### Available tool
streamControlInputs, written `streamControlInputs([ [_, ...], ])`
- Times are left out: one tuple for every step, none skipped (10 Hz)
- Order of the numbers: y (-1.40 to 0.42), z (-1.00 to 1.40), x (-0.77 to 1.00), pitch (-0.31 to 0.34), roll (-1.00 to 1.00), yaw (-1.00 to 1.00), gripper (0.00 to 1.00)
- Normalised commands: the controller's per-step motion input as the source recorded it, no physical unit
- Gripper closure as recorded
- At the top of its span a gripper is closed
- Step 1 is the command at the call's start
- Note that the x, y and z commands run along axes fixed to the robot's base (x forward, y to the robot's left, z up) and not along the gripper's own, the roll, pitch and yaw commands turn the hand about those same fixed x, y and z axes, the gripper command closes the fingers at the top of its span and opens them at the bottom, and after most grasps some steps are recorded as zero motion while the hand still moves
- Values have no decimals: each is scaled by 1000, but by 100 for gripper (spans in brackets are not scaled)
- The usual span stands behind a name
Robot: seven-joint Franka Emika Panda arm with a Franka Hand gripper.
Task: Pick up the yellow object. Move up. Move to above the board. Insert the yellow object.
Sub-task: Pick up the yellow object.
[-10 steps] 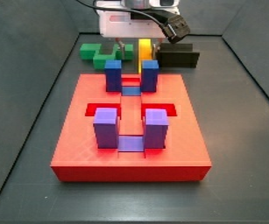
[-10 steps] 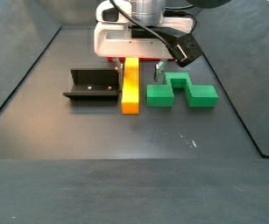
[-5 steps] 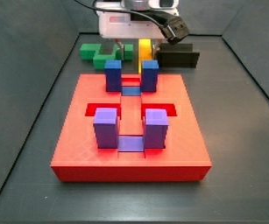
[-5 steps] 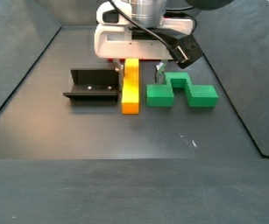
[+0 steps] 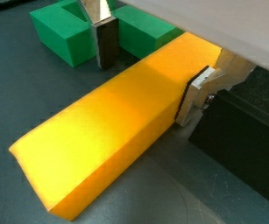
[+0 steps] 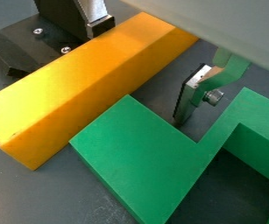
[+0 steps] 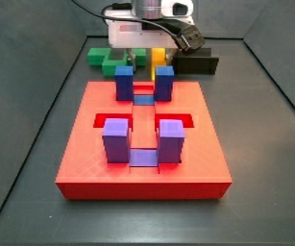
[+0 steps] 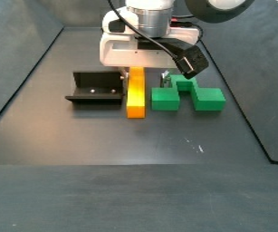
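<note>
My gripper grabs the yellow object across the long sides of its bar next, to insert it into the board [image 7: 79,144].
The yellow object [image 8: 135,91] lies flat on the dark floor between the green block [image 8: 187,93] and the black fixture [image 8: 95,88]. My gripper [image 8: 136,72] is low over its far end, jaws open and straddling it. In a wrist view the gripper [image 5: 148,77] has one finger [image 5: 195,92] against the bar [image 5: 124,122] and the other finger [image 5: 102,44] a little off it. The bar [image 6: 84,87] also shows between the fingers in both wrist views. The red board [image 7: 79,144] with blue and purple posts lies in front, and the bar [image 7: 158,53] shows behind the posts.
The green block [image 6: 183,149] lies close beside the bar on one side. The black fixture [image 6: 19,44] stands close on the other side. Dark walls enclose the floor. The blue posts [image 7: 143,82] stand at the board's far edge, near the gripper.
My gripper has come down lower over the yellow bar's far end. The bar, the green block and the fixture have not moved.
</note>
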Motion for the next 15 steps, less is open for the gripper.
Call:
streamControlInputs([
  [0, 0, 0, 0, 0, 0, 100],
  [0, 0, 0, 0, 0, 0, 100],
  [0, 0, 0, 0, 0, 0, 100],
  [0, 0, 0, 0, 0, 0, 100],
  [0, 0, 0, 0, 0, 0, 100],
  [0, 0, 0, 0, 0, 0, 100],
  [0, 0, 0, 0, 0, 0, 100],
  [0, 0, 0, 0, 0, 0, 100],
  [0, 0, 0, 0, 0, 0, 100],
  [0, 0, 0, 0, 0, 0, 100],
  [0, 0, 0, 0, 0, 0, 100],
  [0, 0, 0, 0, 0, 0, 100],
  [0, 0, 0, 0, 0, 0, 100],
  [0, 0, 0, 0, 0, 0, 100],
  [0, 0, 0, 0, 0, 0, 100],
])
